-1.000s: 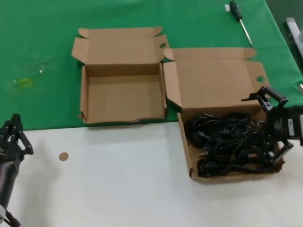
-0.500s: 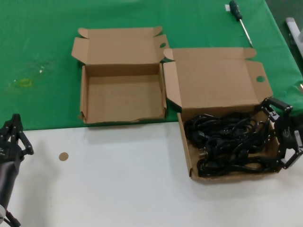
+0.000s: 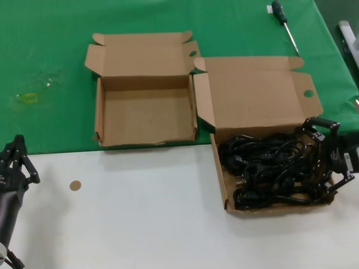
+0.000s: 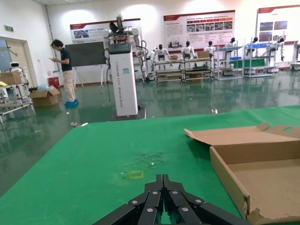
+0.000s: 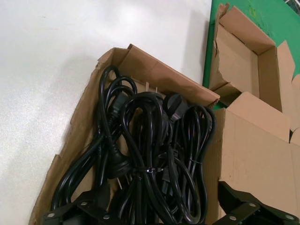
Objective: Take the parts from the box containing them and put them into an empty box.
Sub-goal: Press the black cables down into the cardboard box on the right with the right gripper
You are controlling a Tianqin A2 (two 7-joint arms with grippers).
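The right gripper grips the black power cords by their tied middle next, since the loose loops fan out slack beyond the tie.
Black looped power cords lie heaped in the larger cardboard box, whose wide lid lies open behind it. The smaller empty box with the ragged front rim stands open to its left. My right gripper is open at the right end of the larger box, one finger on each side of the cords, gripping nothing. The right wrist view shows the cords between its fingers, with the empty box beyond. My left gripper is parked at the near left, shut and empty.
A black-handled screwdriver lies far back right on the green cloth. A small brown disc lies on the white table top. A grey object sits at the right edge.
My right gripper drew back to the right, then came down over the right end of the cords, still open. The left arm has not moved.
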